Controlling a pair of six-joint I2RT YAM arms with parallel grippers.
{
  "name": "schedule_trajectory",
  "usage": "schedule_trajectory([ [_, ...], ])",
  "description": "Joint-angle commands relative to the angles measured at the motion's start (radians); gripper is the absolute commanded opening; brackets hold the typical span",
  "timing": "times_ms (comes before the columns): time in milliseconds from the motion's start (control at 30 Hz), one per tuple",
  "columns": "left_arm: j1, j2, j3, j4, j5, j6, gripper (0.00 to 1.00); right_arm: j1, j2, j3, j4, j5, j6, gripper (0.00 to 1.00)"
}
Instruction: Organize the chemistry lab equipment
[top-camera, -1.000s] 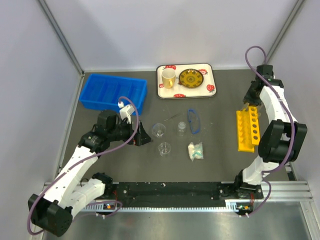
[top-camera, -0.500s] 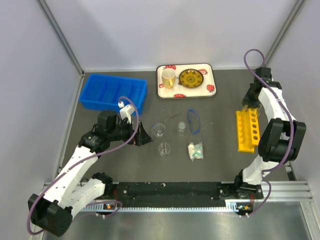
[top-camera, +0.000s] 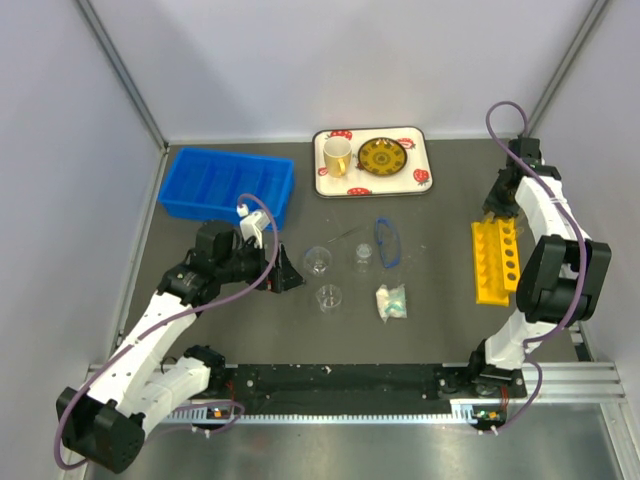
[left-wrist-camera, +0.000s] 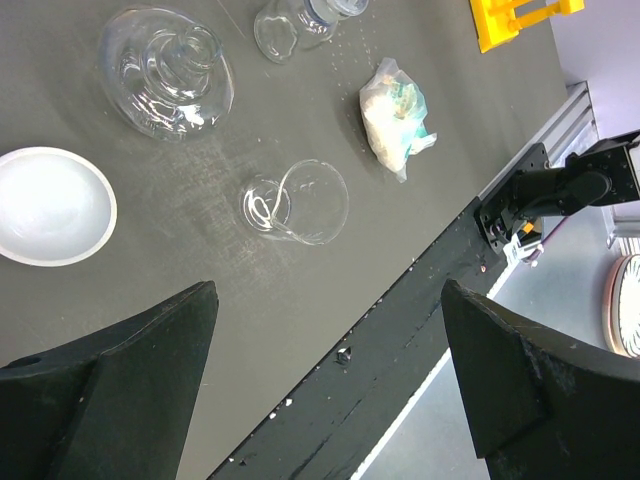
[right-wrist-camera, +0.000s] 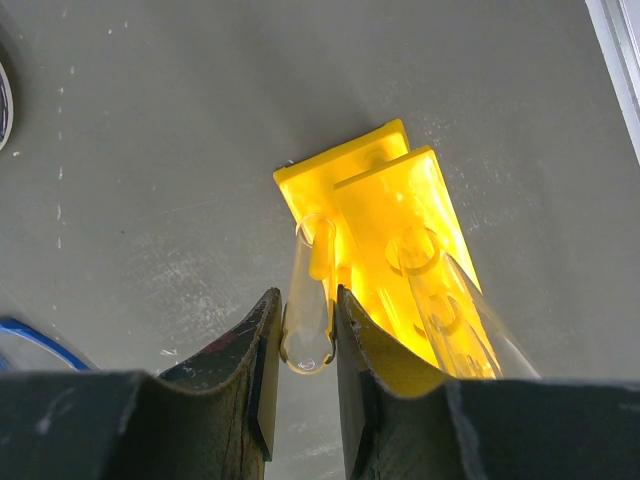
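Observation:
The clear test tube's far end surrounds a yellow peg at the rack's end, so my right gripper opens now.
My right gripper (right-wrist-camera: 305, 335) is shut on a clear test tube (right-wrist-camera: 308, 295), held over the far end of the yellow test tube rack (right-wrist-camera: 400, 230). Another clear tube (right-wrist-camera: 460, 300) stands in a rack hole beside it. In the top view the rack (top-camera: 497, 260) lies at the right with the right gripper (top-camera: 497, 205) above its far end. My left gripper (left-wrist-camera: 330, 340) is open and empty, low over the table left of the glassware (top-camera: 290, 272). Ahead of it lie a small upright beaker, a glass flask (left-wrist-camera: 168, 68) and a white dish (left-wrist-camera: 45, 205).
A blue bin (top-camera: 228, 185) stands at the back left. A white tray (top-camera: 325, 180) with a yellow cup (top-camera: 337, 155) and a patterned plate (top-camera: 382, 157) is at the back. Blue safety goggles (top-camera: 387, 242) and a small plastic bag (top-camera: 391, 300) lie mid-table.
The right wrist has come down slightly over the rack's far end. The left arm has not moved.

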Motion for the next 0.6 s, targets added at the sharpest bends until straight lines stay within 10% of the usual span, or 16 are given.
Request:
schedule_trajectory([
  [0, -0.003, -0.009, -0.004, 0.038, 0.006, 0.02, 0.99, -0.006, 0.012, -0.01, 0.015, -0.001, 0.014, 0.22],
  [567, -0.003, -0.01, -0.007, 0.039, 0.004, 0.022, 0.99, 0.006, 0.021, -0.004, 0.017, 0.004, 0.016, 0.35],
])
